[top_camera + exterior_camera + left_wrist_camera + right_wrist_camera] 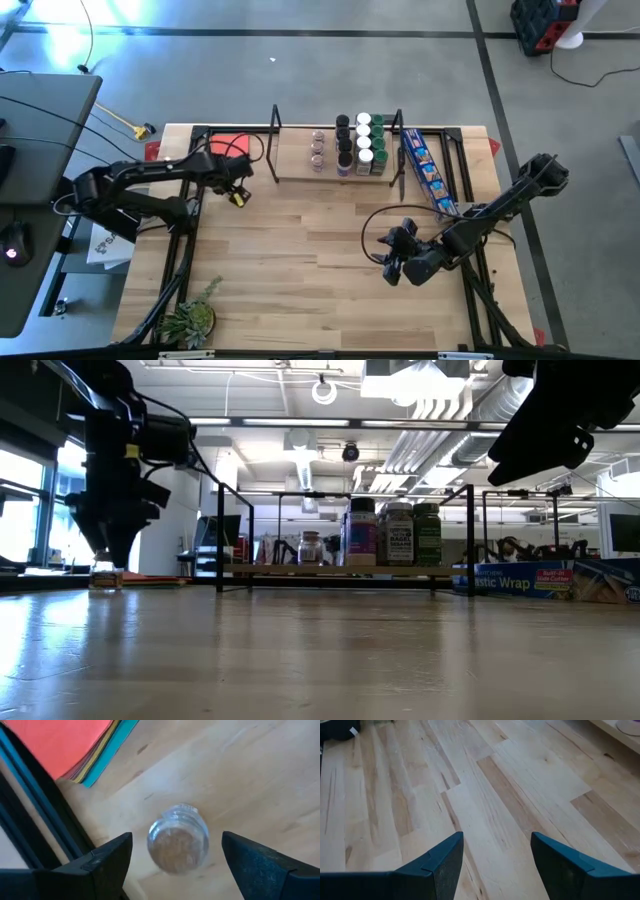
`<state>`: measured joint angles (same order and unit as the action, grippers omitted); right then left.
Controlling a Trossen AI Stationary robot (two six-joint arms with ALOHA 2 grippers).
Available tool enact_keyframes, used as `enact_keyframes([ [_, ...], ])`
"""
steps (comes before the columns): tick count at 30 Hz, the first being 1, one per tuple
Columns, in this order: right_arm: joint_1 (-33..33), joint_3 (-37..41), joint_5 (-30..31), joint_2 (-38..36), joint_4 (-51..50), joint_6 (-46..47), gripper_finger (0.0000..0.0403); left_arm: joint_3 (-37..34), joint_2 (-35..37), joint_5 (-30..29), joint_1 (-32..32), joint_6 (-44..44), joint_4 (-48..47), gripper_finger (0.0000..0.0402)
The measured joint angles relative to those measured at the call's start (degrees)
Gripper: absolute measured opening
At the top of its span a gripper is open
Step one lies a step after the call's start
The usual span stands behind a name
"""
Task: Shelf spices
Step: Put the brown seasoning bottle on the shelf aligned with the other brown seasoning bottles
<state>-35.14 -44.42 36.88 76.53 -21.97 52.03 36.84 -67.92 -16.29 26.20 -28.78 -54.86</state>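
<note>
The spices need to be shelved, so my left gripper should next pick up the clear spice jar by its capped top (177, 845).
A small clear spice jar (177, 842) stands upright on the wooden table (300, 250) at its far left, also seen in the low view (104, 576). My left gripper (238, 190) hangs over it, pointing steeply down and open, one finger on each side of the jar without touching it. The shelf (295, 172) stands at the table's far edge, with several spice jars (360, 145) upright on its right half. My right gripper (392, 262) waits open above the table's right part, nothing between its fingers (445, 860).
A stack of red and coloured paper sheets (70, 745) lies just beyond the jar at the far left. A long blue box (430, 175) lies to the right of the shelf. A small green plant (190, 320) sits at the near left corner.
</note>
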Motion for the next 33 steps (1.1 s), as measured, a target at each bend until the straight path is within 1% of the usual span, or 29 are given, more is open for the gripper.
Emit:
enact_keyframes([
  [5, 0.00, 0.00, -0.02, 0.02, 0.00, 0.00, 0.0227, -0.72, -1.85, 1.93, 1.26, 1.43, 2.66, 0.0300],
  [9, 0.00, 0.00, -0.02, 0.02, 0.00, 0.00, 0.0227, -0.76, -3.44, 2.76, 1.22, 1.42, 2.56, 0.0277],
  [12, 0.00, 0.00, -0.02, 0.02, 0.00, 0.00, 0.0227, -0.76, -4.00, 5.09, 1.04, 1.39, 2.65, 0.0244],
  [16, 0.00, 0.00, -0.02, 0.02, 0.00, -0.51, 0.0227, -0.75, -3.60, 10.68, -1.29, 0.70, 3.76, 0.0178],
  [17, 0.00, 0.00, 0.00, 0.02, 0.00, -0.61, 0.0227, -0.66, -3.48, 11.81, -2.38, 0.00, 3.86, 0.0166],
  [20, 0.00, 0.00, 0.15, 0.02, 0.00, -1.05, 0.0227, 0.59, -3.43, 14.67, -6.85, -2.72, 3.38, 0.0165],
  [24, 0.00, 0.00, 0.68, 0.02, 0.00, -1.07, 0.0227, 4.40, -3.43, 17.35, -14.76, -7.75, 3.49, 0.0165],
  [29, 0.00, 0.00, 0.99, 0.02, 0.02, -1.53, 0.0227, 12.79, -4.57, 17.48, -25.17, -14.65, 3.91, 0.0165],
  [33, 0.03, 0.00, 2.14, 0.02, 0.01, -1.54, 0.0227, 22.78, -10.56, 15.08, -30.37, -14.93, 3.91, 0.0165],
])
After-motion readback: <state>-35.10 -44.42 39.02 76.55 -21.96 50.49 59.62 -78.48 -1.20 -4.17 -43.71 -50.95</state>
